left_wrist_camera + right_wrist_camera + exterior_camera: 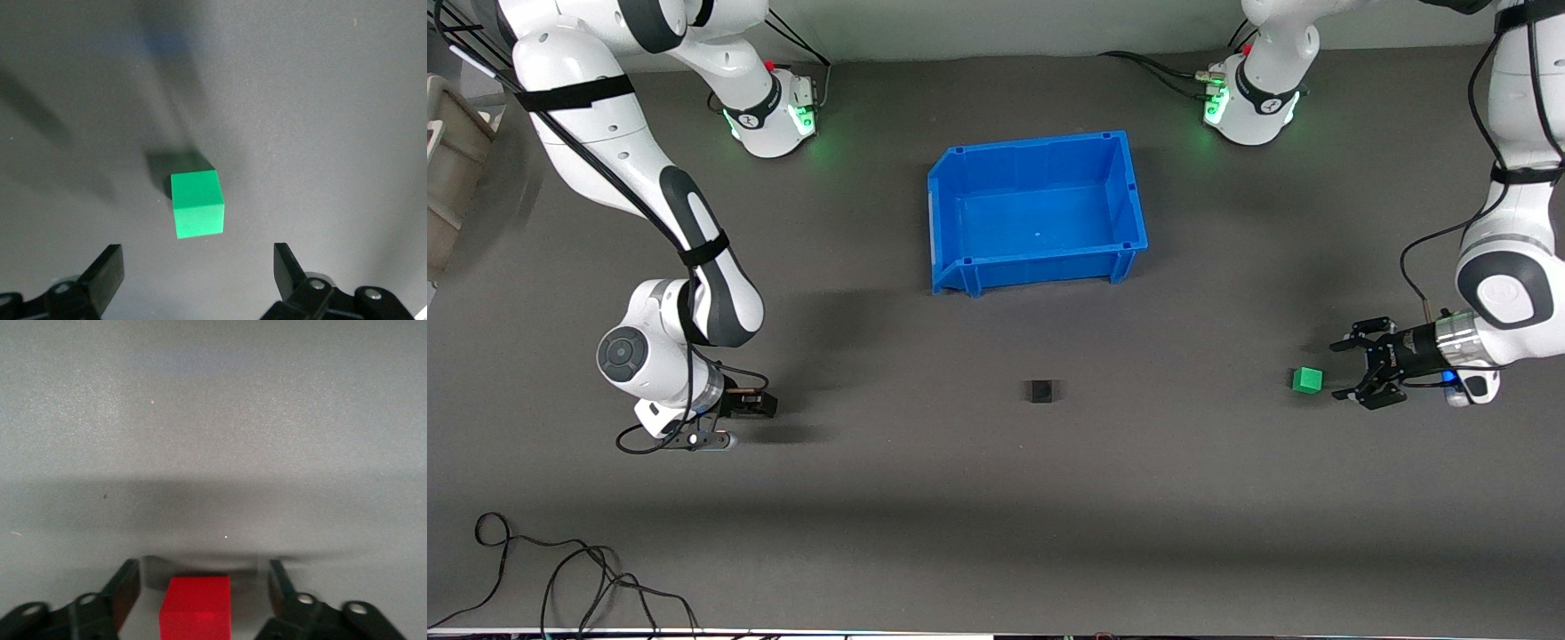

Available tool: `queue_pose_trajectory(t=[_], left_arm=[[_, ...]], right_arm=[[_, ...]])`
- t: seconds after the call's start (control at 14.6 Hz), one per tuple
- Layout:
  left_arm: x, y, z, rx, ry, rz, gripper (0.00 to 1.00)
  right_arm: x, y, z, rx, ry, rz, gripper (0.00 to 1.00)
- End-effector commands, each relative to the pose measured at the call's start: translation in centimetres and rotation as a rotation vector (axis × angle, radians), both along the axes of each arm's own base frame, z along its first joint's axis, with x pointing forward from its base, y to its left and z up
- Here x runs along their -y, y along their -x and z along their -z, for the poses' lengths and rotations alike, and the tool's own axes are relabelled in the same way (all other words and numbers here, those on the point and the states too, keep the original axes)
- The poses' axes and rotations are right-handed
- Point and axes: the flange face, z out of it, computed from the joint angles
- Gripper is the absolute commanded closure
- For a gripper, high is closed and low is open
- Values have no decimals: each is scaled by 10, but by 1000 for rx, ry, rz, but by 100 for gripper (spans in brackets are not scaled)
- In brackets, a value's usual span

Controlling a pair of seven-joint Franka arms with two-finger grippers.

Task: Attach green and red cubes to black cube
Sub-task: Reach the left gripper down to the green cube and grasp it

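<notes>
The green cube [1307, 380] needs to be attached to the black cube [1040, 391], so my left gripper will next grab the green cube by two opposite sides.
The black cube [1040, 391] sits alone on the grey table, midway between the two grippers. The green cube [1307, 380] lies toward the left arm's end. My left gripper [1338, 370] is low beside it and open; in the left wrist view the green cube [197, 203] lies just ahead of the gripper [197, 261], outside its fingertips. My right gripper [765, 404] is low at the right arm's end. In the right wrist view it [203, 572] is open, with the red cube [195, 608] between its fingers and a gap on each side. The front view hides the red cube.
An empty blue bin [1040, 267] stands farther from the front camera than the black cube. Loose cables [560, 569] lie near the front edge at the right arm's end. A beige box [445, 160] sits off the table edge there.
</notes>
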Motion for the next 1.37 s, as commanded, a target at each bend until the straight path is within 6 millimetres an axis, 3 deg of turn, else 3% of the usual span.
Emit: queue_pose_trajectory(t=[0.0, 0.14, 0.62, 0.69, 0.82, 0.89, 1.1, 1.24, 1.3], left_arm=[[5, -7, 10, 19, -2, 7, 0], [9, -9, 17, 24, -19, 5, 0], [23, -13, 36, 27, -17, -44, 0], [23, -13, 36, 30, -21, -44, 5], [22, -13, 36, 29, -20, -45, 45], [21, -13, 36, 29, -21, -46, 56], [18, -13, 35, 24, -14, -47, 62], [19, -14, 32, 27, -15, -47, 74], [19, -14, 31, 28, -16, -46, 81]], right_arm=[[0, 9, -8, 4, -17, -10, 24], [0, 9, -8, 2, -17, -10, 24], [-3, 12, -8, -4, -19, -10, 41], [-3, 12, -9, -3, -19, -10, 44], [-3, 12, -8, -4, -19, -7, 46], [-4, 12, -7, -6, -19, -7, 46], [-4, 14, -7, -9, -19, -8, 50], [-4, 15, -6, -11, -19, -7, 51], [-5, 16, -6, -12, -19, -9, 57]])
